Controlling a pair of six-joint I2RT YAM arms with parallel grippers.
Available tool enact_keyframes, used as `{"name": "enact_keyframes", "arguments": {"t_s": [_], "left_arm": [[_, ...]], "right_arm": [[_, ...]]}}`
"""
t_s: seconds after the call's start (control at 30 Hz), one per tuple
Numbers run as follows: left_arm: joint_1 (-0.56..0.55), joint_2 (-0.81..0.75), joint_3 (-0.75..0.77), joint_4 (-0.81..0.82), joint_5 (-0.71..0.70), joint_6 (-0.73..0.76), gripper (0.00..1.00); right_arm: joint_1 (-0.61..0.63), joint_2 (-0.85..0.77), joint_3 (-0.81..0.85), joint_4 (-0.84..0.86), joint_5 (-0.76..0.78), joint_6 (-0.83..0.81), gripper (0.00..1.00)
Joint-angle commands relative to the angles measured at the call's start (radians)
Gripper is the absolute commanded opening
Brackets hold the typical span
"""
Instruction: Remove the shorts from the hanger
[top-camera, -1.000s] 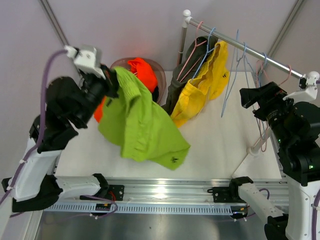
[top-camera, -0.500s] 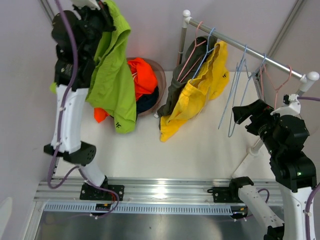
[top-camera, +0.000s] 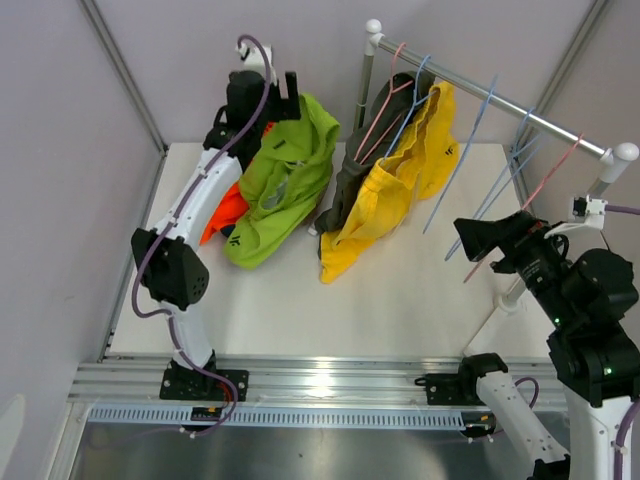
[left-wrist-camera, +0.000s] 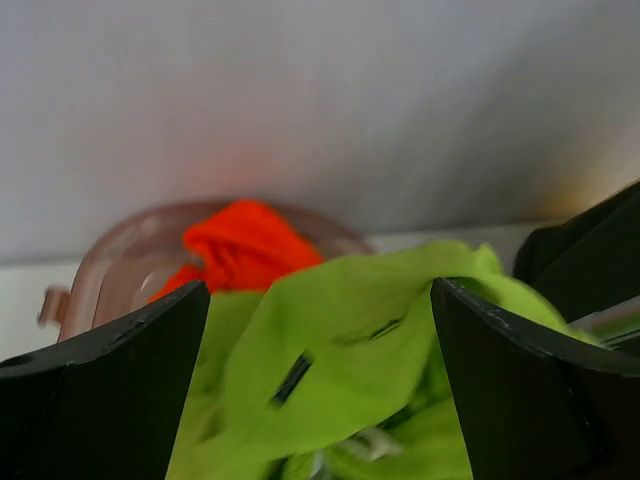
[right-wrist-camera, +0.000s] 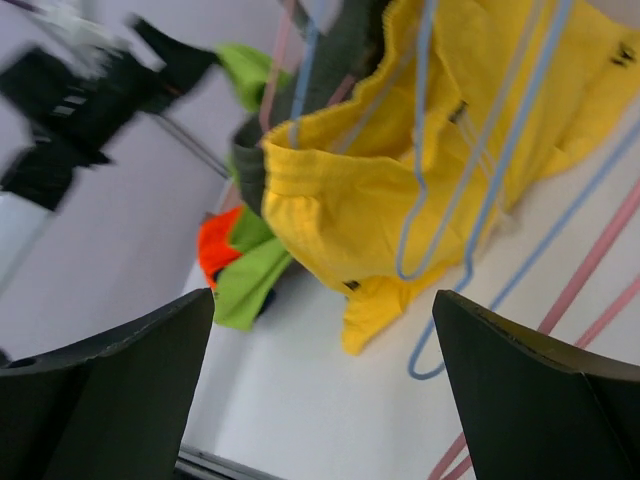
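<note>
My right gripper goes to the blue hanger next and grabs it by its bare wire arm (top-camera: 402, 130), so the yellow shorts' waistband stays free to remove.
The lime green shorts (top-camera: 285, 185) (left-wrist-camera: 340, 350) lie slumped over the orange shorts (top-camera: 228, 212) (left-wrist-camera: 240, 245) at the back left. My left gripper (top-camera: 280, 105) (left-wrist-camera: 320, 385) hangs open just above them, its jaws wide apart and gripping nothing. Yellow shorts (top-camera: 392, 185) (right-wrist-camera: 370, 190) hang from a blue hanger on the rail (top-camera: 500, 100). Just left of them, dark olive-grey shorts (top-camera: 355, 160) hang from a pink hanger. In front of the right half of the rack, my right gripper (top-camera: 478, 238) (right-wrist-camera: 320, 390) stands open, well short of the yellow shorts, gripping nothing.
A pinkish translucent bin (left-wrist-camera: 110, 275) holds the orange shorts under the green pair. Empty blue hangers (top-camera: 468, 150) (right-wrist-camera: 470, 200) and pink hangers (top-camera: 525, 195) dangle tilted from the right half of the rail. The rail's right post (top-camera: 612, 165) rises beside my right arm.
My left arm carried the lime green shorts from the front left down and back over the bin, then opened and dropped them. The right gripper shifted left and to the front, away from the rail; the empty hangers swung.
</note>
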Motion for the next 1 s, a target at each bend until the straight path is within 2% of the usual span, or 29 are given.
{"name": "enact_keyframes", "arguments": {"t_s": [0.0,0.1,0.13,0.17,0.2,0.23,0.27,0.3,0.43,0.47,0.57,0.67,0.83,0.97], "left_arm": [[0.003,-0.172,-0.093,0.058,-0.124,-0.013,0.99],[0.0,-0.275,-0.204,0.027,-0.138,-0.02,0.99],[0.0,-0.363,-0.23,0.019,-0.133,-0.026,0.99],[-0.001,-0.416,-0.332,0.021,-0.115,-0.03,0.99],[-0.001,-0.468,-0.371,0.022,-0.096,-0.037,0.99],[-0.001,-0.578,-0.444,0.019,-0.073,-0.04,0.99],[-0.001,-0.63,-0.484,0.012,-0.022,-0.048,0.99],[-0.001,-0.684,-0.596,0.006,0.014,-0.071,0.99],[-0.021,-0.924,-0.799,-0.054,0.134,-0.106,0.99],[-0.042,-1.001,-0.83,-0.074,0.129,-0.111,0.99],[-0.069,-1.102,-0.955,-0.189,0.079,-0.132,0.99],[-0.072,-1.214,-1.018,-0.304,0.051,-0.137,0.99],[-0.073,-1.367,-1.09,-0.447,-0.012,-0.128,0.99],[-0.089,-1.467,-1.167,-0.443,-0.044,-0.143,0.99]], "right_arm": [[-0.002,-0.01,0.076,0.171,-0.17,-0.021,0.99],[-0.004,0.009,0.088,0.268,-0.236,0.025,0.99],[-0.004,0.02,0.09,0.292,-0.259,0.037,0.99],[-0.002,0.052,0.094,0.312,-0.268,0.048,0.99],[-0.004,0.075,0.097,0.346,-0.271,0.065,0.99],[-0.004,0.098,0.103,0.36,-0.28,0.07,0.99],[-0.002,0.155,0.119,0.375,-0.285,0.074,0.99],[-0.002,0.183,0.128,0.404,-0.288,0.077,0.99],[0.022,0.334,0.206,0.432,-0.243,0.033,0.97],[0.034,0.367,0.229,0.425,-0.215,0.016,0.97],[0.082,0.494,0.327,0.392,-0.121,-0.05,0.97],[0.103,0.594,0.386,0.383,-0.066,-0.07,0.96],[0.119,0.681,0.354,0.44,-0.015,-0.064,0.95],[0.148,0.73,0.323,0.473,0.02,-0.055,0.92]]}}
